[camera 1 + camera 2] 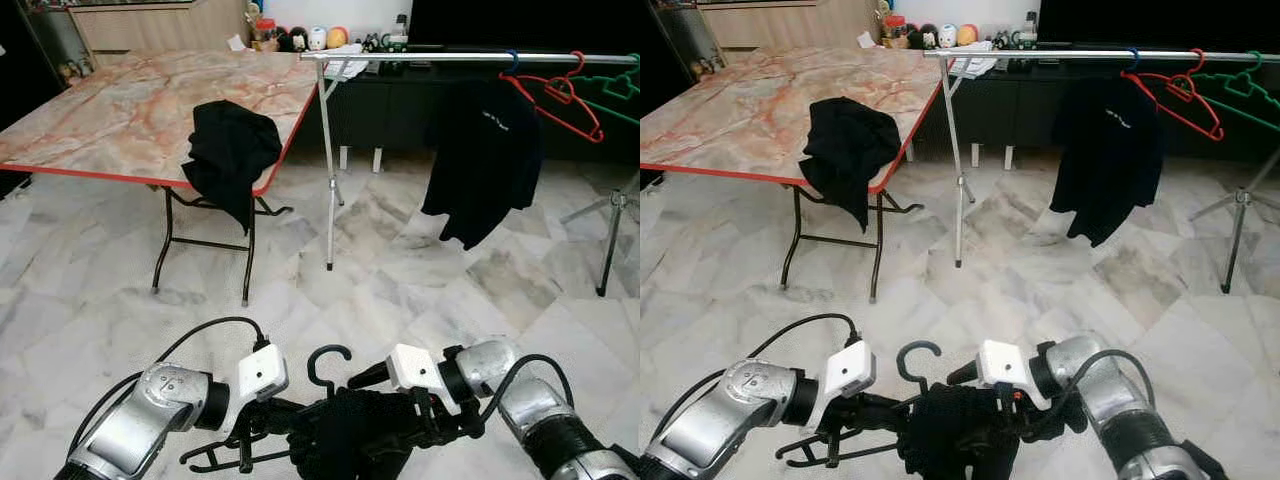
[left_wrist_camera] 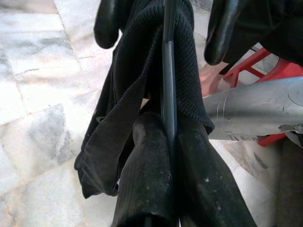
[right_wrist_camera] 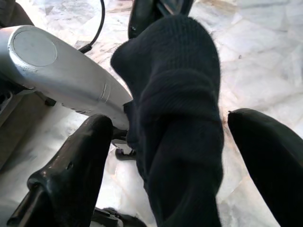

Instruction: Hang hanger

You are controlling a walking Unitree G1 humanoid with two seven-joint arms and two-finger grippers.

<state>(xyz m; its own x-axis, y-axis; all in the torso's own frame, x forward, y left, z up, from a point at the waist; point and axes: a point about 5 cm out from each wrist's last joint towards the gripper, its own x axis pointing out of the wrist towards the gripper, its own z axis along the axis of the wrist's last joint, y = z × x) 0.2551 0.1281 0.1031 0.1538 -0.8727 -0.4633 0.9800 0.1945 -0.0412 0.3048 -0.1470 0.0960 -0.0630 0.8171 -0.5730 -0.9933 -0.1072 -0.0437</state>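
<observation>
My right gripper pinches the knitted garment by the raised fold below its ribbed edge (image 3: 183, 137) next, since the bunched rest hangs slack over the hanger.
Low in front of me I hold a black hanger (image 1: 325, 362), its hook pointing up, with a black knitted garment (image 1: 350, 435) bunched over it. My left gripper (image 2: 168, 137) is shut on the hanger's thin bar (image 2: 168, 71). My right gripper (image 3: 170, 120) is open, its fingers (image 3: 71, 175) standing wide apart on either side of the garment (image 3: 180, 123). Ahead stands a silver clothes rail (image 1: 450, 57) carrying a black shirt (image 1: 480, 160) on a blue hanger, a red hanger (image 1: 560, 95) and a green hanger (image 1: 615, 95).
A marble-topped folding table (image 1: 120, 110) stands ahead on the left with a black garment (image 1: 232, 150) draped over its red edge. The rail's upright pole (image 1: 328, 170) and a tripod foot (image 1: 612, 215) stand on the marble floor. A dark cabinet lies behind the rail.
</observation>
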